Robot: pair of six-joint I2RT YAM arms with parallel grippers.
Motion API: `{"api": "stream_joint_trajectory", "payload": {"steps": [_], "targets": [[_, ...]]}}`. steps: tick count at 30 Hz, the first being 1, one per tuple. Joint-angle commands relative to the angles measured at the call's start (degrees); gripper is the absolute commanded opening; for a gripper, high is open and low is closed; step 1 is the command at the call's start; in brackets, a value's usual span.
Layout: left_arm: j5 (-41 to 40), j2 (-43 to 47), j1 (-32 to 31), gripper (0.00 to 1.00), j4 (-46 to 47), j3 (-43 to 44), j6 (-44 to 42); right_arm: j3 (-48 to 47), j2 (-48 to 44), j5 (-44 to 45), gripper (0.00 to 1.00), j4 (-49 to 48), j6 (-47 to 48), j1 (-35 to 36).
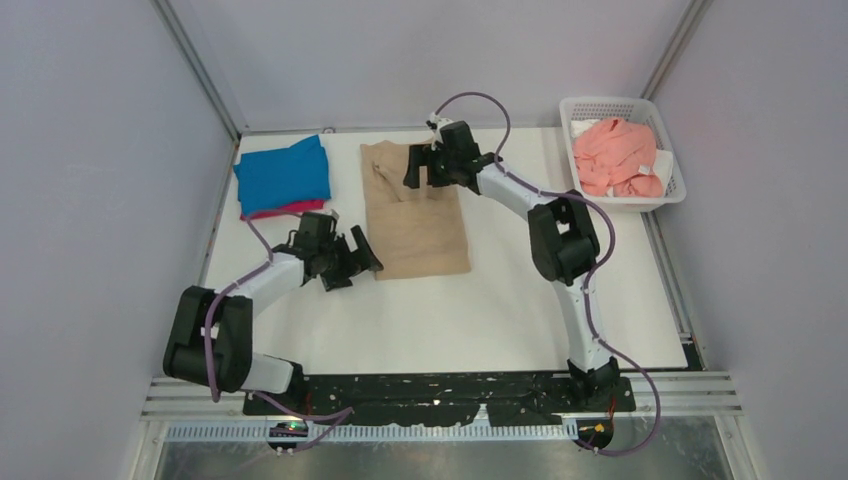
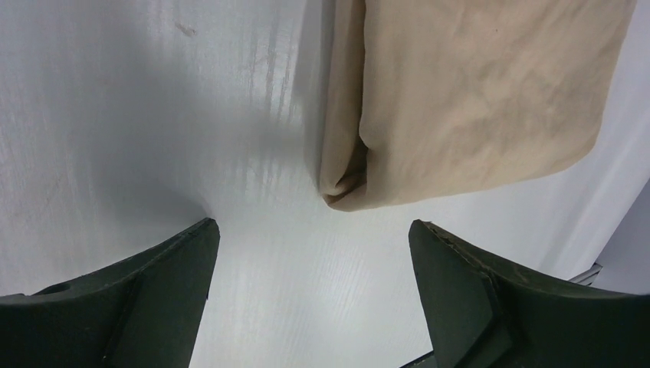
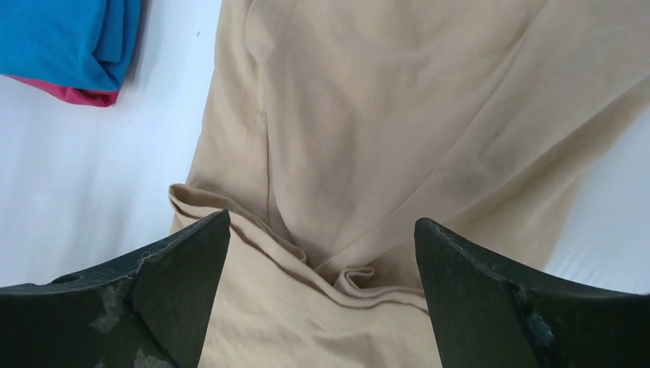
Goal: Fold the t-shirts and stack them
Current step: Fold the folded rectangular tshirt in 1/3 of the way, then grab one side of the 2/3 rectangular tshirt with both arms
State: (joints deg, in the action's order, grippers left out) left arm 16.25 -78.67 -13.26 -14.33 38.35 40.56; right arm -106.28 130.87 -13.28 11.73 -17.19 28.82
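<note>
My left gripper has both fingers over the white tabletop, one on each side of a bare spot short of the t-shirt's near corner (image 1: 378,276). It needs to move forward before it closes on the tan-beige t-shirt (image 1: 415,215).
A tan-beige t-shirt (image 1: 415,215) lies folded into a long strip at the table's middle. My left gripper (image 1: 352,268) is open and empty, low over the table just left of the strip's near-left corner (image 2: 349,188). My right gripper (image 1: 422,172) is open and empty over the strip's far end, with bunched folds of tan cloth (image 3: 345,268) between its fingers. A folded bright blue t-shirt (image 1: 283,175) lies on a magenta-red one (image 1: 285,209) at the far left; both show in the right wrist view, blue (image 3: 61,38) over magenta-red (image 3: 73,93). A salmon pink t-shirt (image 1: 618,157) lies crumpled in the basket.
A white plastic mesh basket (image 1: 610,103) stands at the far right corner, with some white cloth (image 1: 584,128) beside the pink shirt. Grey walls with metal frame posts (image 1: 200,70) close in the table on three sides. A black rail (image 1: 450,385) runs along the near edge.
</note>
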Motion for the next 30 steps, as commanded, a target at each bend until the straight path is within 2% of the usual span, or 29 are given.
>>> {"api": "stream_joint_trajectory", "payload": {"steps": [1,3,5,8,13,18,21,22,24,26,30], "targets": [[-1.3,-3.8,-2.6,0.92,2.8,3.4,2.0,2.6,-8.3,5.4,0.95,1.1,2.4,0.2],[-2.2,-5.0,-3.9,0.88,3.5,4.0,2.9,10.0,-14.6,9.1,0.95,-1.6,2.5,0.2],[-3.0,-6.2,-4.6,0.71,3.7,4.0,3.7,18.8,-24.0,13.9,0.95,-4.4,2.0,0.2],[-6.1,-7.6,-4.8,0.49,2.5,3.4,5.1,33.3,-32.4,19.3,0.95,-9.5,-0.3,0.1],[-7.7,-10.7,-4.8,0.36,2.4,4.2,6.2,48.7,-43.8,18.5,0.95,-13.9,-4.1,-0.1],[-7.4,-12.5,-4.8,0.32,4.2,4.4,6.6,55.9,-48.5,14.3,0.95,-13.8,-7.4,-0.4],[-6.3,-14.2,-4.9,0.25,5.2,5.5,6.4,60.0,-51.2,11.8,0.95,-13.0,-8.6,-0.4],[-5.6,-14.7,-5.1,0.22,5.7,5.8,6.2,60.8,-51.7,10.7,0.95,-12.8,-8.7,-0.4],[-4.1,-15.7,-5.2,0.01,6.8,6.3,5.6,62.8,-53.1,9.1,0.96,-12.2,-9.0,-0.4],[-2.7,-15.9,-5.2,0.0,7.8,6.1,4.7,64.6,-53.7,7.6,0.98,-10.8,-8.8,-0.5],[-5.2,-12.7,-5.2,0.0,8.7,3.0,4.3,65.3,-51.2,5.3,0.98,-10.4,-8.5,-0.4]]}}
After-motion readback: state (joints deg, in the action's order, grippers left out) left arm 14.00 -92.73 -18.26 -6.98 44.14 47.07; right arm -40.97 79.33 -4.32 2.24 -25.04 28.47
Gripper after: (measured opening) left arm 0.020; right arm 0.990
